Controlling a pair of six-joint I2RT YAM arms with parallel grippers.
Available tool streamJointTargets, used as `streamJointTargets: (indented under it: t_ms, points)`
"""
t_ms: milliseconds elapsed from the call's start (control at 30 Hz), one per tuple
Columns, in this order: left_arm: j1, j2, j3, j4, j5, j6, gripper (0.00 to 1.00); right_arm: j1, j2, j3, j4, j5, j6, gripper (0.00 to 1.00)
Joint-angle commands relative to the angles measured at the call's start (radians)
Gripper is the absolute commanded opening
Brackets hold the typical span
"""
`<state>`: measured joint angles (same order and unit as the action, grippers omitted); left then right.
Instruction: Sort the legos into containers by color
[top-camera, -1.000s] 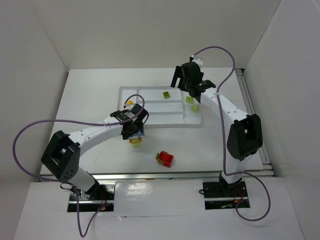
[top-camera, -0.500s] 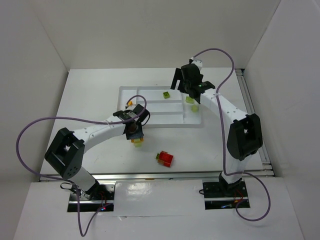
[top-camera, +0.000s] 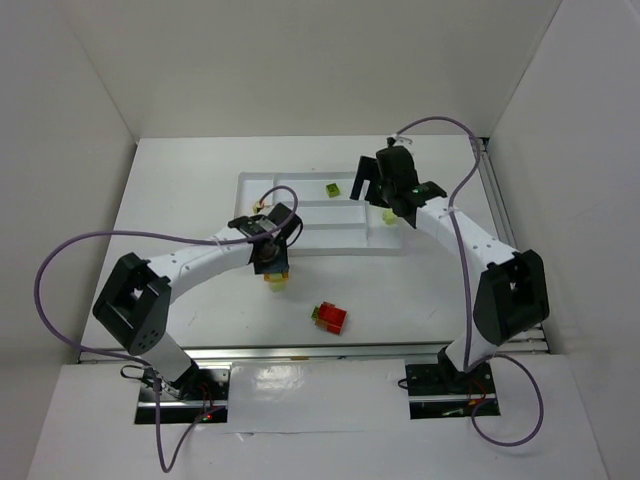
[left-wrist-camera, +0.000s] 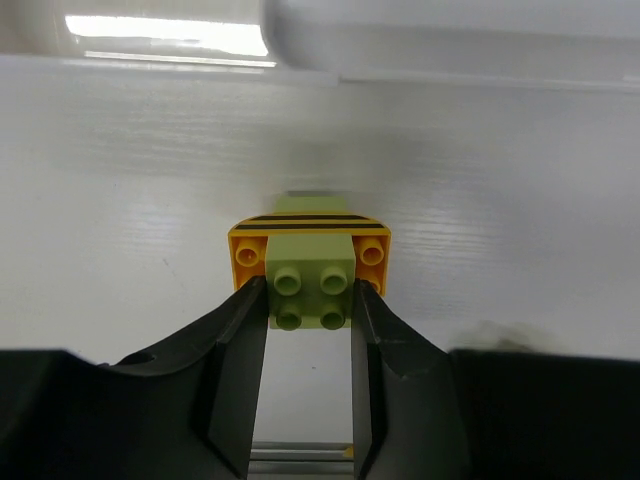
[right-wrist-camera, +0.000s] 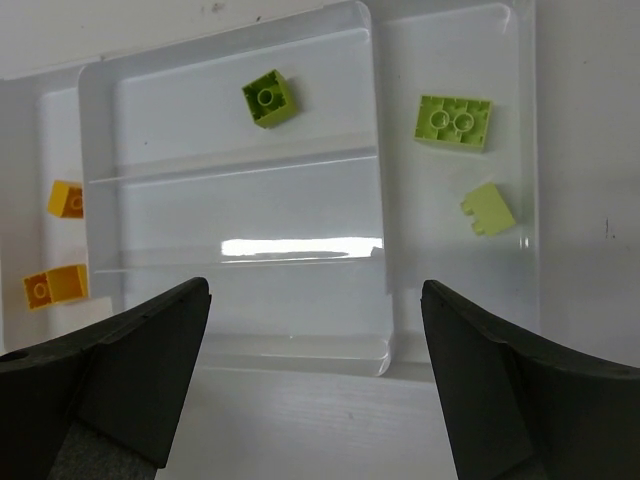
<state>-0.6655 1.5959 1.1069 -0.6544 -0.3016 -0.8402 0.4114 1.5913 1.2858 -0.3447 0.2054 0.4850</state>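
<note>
I would lift the yellow-orange brick (left-wrist-camera: 246, 255) together with the pale green brick (left-wrist-camera: 311, 283) if I raised my left gripper now, as my fingers meet the two sides of the pale green one.
My left gripper (left-wrist-camera: 310, 292) is low over the table, just in front of the white tray (top-camera: 320, 236). Its fingers press both sides of a pale green brick (left-wrist-camera: 311, 290) stacked on a yellow-orange brick (left-wrist-camera: 246, 255); the stack also shows in the top view (top-camera: 276, 279). My right gripper (right-wrist-camera: 312, 292) is wide open and empty above the tray's right end (right-wrist-camera: 230, 210). One lime brick (right-wrist-camera: 268, 98) lies in the far long slot. Two lime bricks (right-wrist-camera: 453, 121) (right-wrist-camera: 488, 209) lie in the right end section. Two yellow bricks (right-wrist-camera: 66, 199) (right-wrist-camera: 56, 286) lie in the left end section.
A red brick with a green piece on it (top-camera: 329, 317) lies on the table near the front, right of the left gripper. White walls close in the table on three sides. A purple cable loops from each arm.
My left gripper has shifted slightly right and toward the tray, the stacked bricks moving with it. My right arm has swung right, now over the tray's right end.
</note>
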Motion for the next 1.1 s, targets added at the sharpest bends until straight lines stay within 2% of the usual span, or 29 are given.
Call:
streamJointTargets:
  t_ms: [0, 33, 100, 167, 200, 233, 333, 367, 433, 533, 567, 600, 633, 667, 800, 833, 967, 1067]
  points:
    - [-0.002, -0.059, 0.121, -0.013, 0.010, 0.125, 0.00, -0.016, -0.103, -0.035, 0.007, -0.055, -0.006, 0.93]
    - [-0.002, -0.077, 0.151, -0.013, 0.034, 0.159, 0.00, -0.025, -0.122, -0.077, 0.021, -0.096, -0.023, 0.93]
    - [0.024, -0.132, 0.230, -0.013, 0.087, 0.258, 0.00, -0.049, -0.198, -0.138, 0.097, -0.275, -0.042, 0.93]
    - [0.049, -0.165, 0.270, 0.005, 0.194, 0.315, 0.00, -0.089, -0.255, -0.244, 0.163, -0.423, -0.042, 0.93]
    - [0.072, -0.186, 0.289, 0.022, 0.229, 0.335, 0.00, -0.100, -0.313, -0.276, 0.194, -0.545, -0.042, 0.93]
    - [0.084, -0.186, 0.315, 0.036, 0.324, 0.383, 0.00, -0.111, -0.342, -0.327, 0.247, -0.588, -0.019, 0.93]
    - [0.130, -0.186, 0.340, 0.088, 0.456, 0.417, 0.00, -0.121, -0.427, -0.358, 0.291, -0.670, 0.000, 0.93]
    - [0.141, -0.186, 0.340, 0.110, 0.555, 0.426, 0.00, -0.121, -0.438, -0.370, 0.291, -0.681, 0.010, 0.93]
    - [0.171, -0.197, 0.309, 0.220, 0.666, 0.435, 0.00, -0.121, -0.461, -0.382, 0.302, -0.724, 0.021, 0.93]
    - [0.237, -0.208, 0.274, 0.326, 0.904, 0.412, 0.00, -0.121, -0.493, -0.405, 0.348, -0.812, 0.047, 0.93]
    - [0.257, -0.196, 0.262, 0.388, 0.961, 0.391, 0.00, -0.135, -0.502, -0.422, 0.410, -0.843, 0.069, 0.93]
    - [0.277, -0.195, 0.248, 0.432, 1.092, 0.376, 0.00, -0.135, -0.502, -0.446, 0.450, -0.874, 0.085, 0.93]
    - [0.297, -0.170, 0.239, 0.478, 1.160, 0.353, 0.00, -0.147, -0.511, -0.459, 0.496, -0.908, 0.102, 0.93]
    - [0.328, -0.160, 0.211, 0.595, 1.282, 0.290, 0.00, -0.157, -0.511, -0.468, 0.575, -0.967, 0.124, 0.93]
    - [0.383, -0.137, 0.120, 0.887, 1.478, 0.080, 0.00, -0.157, -0.473, -0.480, 0.694, -1.044, 0.159, 0.96]
    - [0.383, -0.122, 0.110, 0.994, 1.502, 0.044, 0.00, -0.157, -0.458, -0.491, 0.723, -1.072, 0.171, 0.96]
    - [0.383, -0.096, 0.110, 1.064, 1.542, -0.011, 0.00, -0.157, -0.415, -0.529, 0.981, -1.173, 0.286, 0.96]
    - [0.383, -0.096, 0.097, 1.115, 1.552, -0.046, 0.00, -0.143, -0.375, -0.520, 0.994, -1.183, 0.302, 0.96]
